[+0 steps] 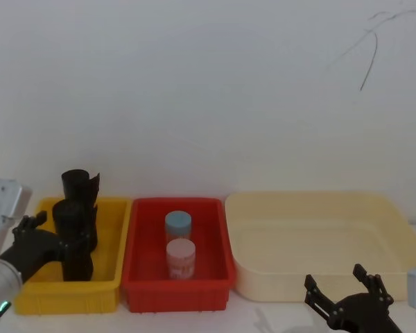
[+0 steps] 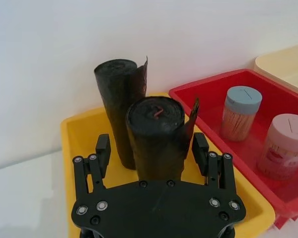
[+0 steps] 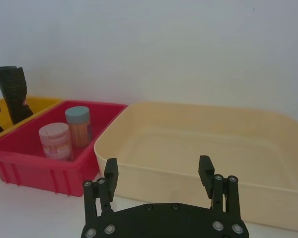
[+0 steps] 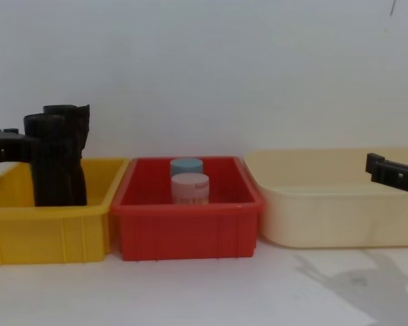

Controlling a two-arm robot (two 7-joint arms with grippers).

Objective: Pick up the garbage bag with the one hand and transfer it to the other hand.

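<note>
My left gripper grips the bag's upper part above the bin's rim (image 4: 49, 139) (image 2: 156, 131) next, to pick up the garbage bag. The yellow bin's sides surround the garbage bag's bottom.
The garbage bag (image 2: 156, 139), a stout matte black roll with a loose flap near its top, stands upright in the yellow bin (image 2: 77, 129); it also shows as the nearer roll (image 1: 75, 239) in the head view and the lower roll (image 4: 46, 166) in the chest view. My left gripper (image 2: 151, 144) is open, one finger on each side of the roll's upper part, and I cannot tell whether they touch it. From the head it appears at the bin's left side (image 1: 52, 239). My right gripper (image 1: 347, 286) hangs open and empty in front of the cream tray (image 1: 319, 277).
Another black roll (image 2: 116, 99) of about the same size stands just behind the garbage bag in the same bin. The red bin (image 1: 177, 288) in the middle holds a blue-lidded jar (image 1: 178, 225) and a pink-lidded jar (image 1: 181, 258). A white wall lies close behind.
</note>
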